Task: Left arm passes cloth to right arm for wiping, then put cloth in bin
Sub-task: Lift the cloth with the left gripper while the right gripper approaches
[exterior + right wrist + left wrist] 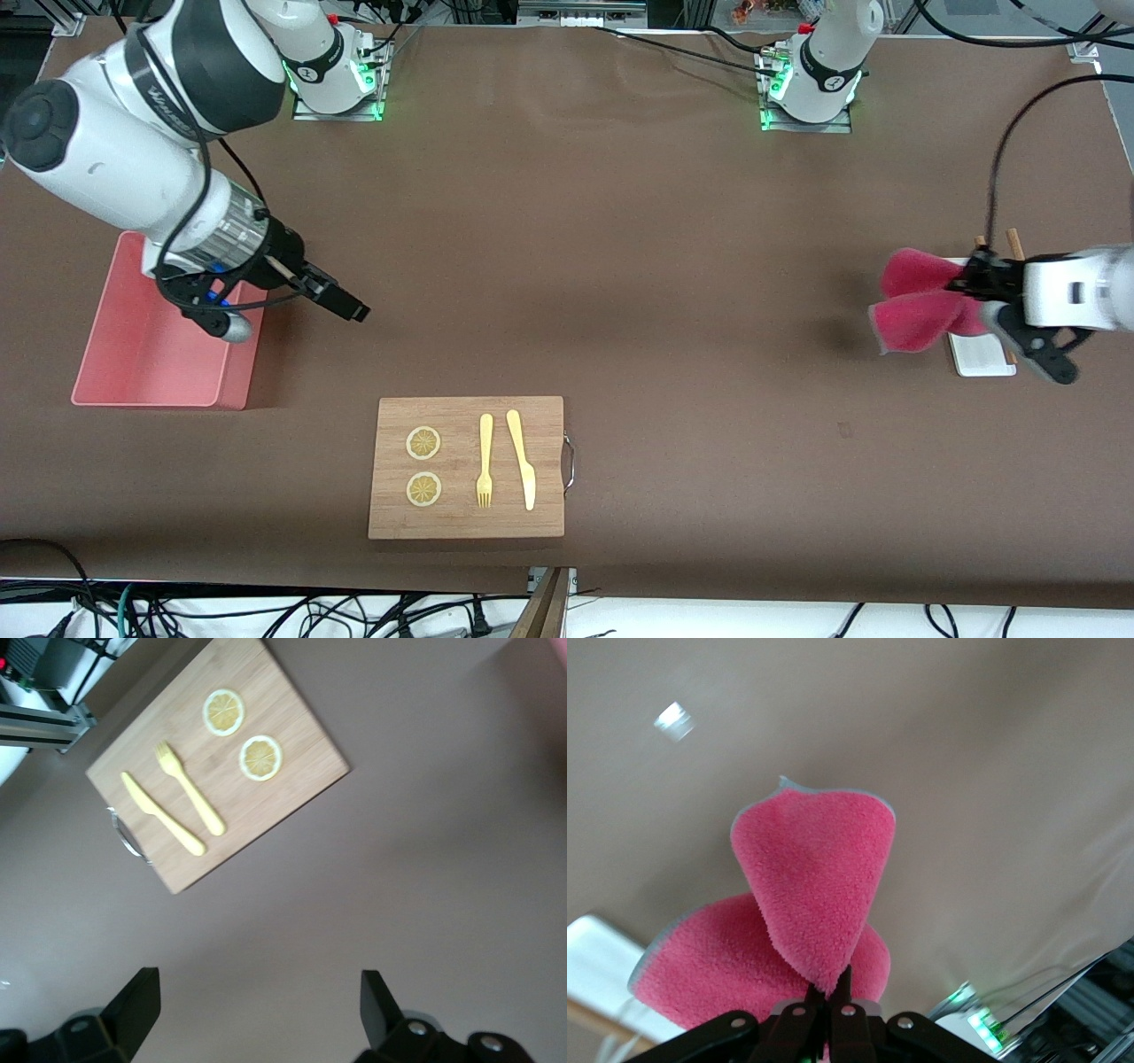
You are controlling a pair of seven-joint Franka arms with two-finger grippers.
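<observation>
My right gripper has a wiping job next. It should grab the magenta-pink cloth by its hemmed edge [881, 338] to wipe, then put it in the light pink bin [159, 346].
My left gripper [961, 285] is shut on the magenta-pink cloth [917, 301] and holds it in the air over the white tray [982, 354] at the left arm's end of the table. In the left wrist view the cloth [811, 877] hangs in two folded lobes from my shut fingertips [830, 988]. My right gripper [345, 306] is open and empty, in the air beside the light pink bin [159, 346] at the right arm's end. In the right wrist view its fingers [142, 992] stand wide apart over bare table.
A wooden board [468, 467] lies near the table's front edge, with two lemon slices [423, 443], a yellow fork [485, 459] and a yellow knife [522, 458] on it. It also shows in the right wrist view [217, 762]. Two wooden legs are joined to the tray.
</observation>
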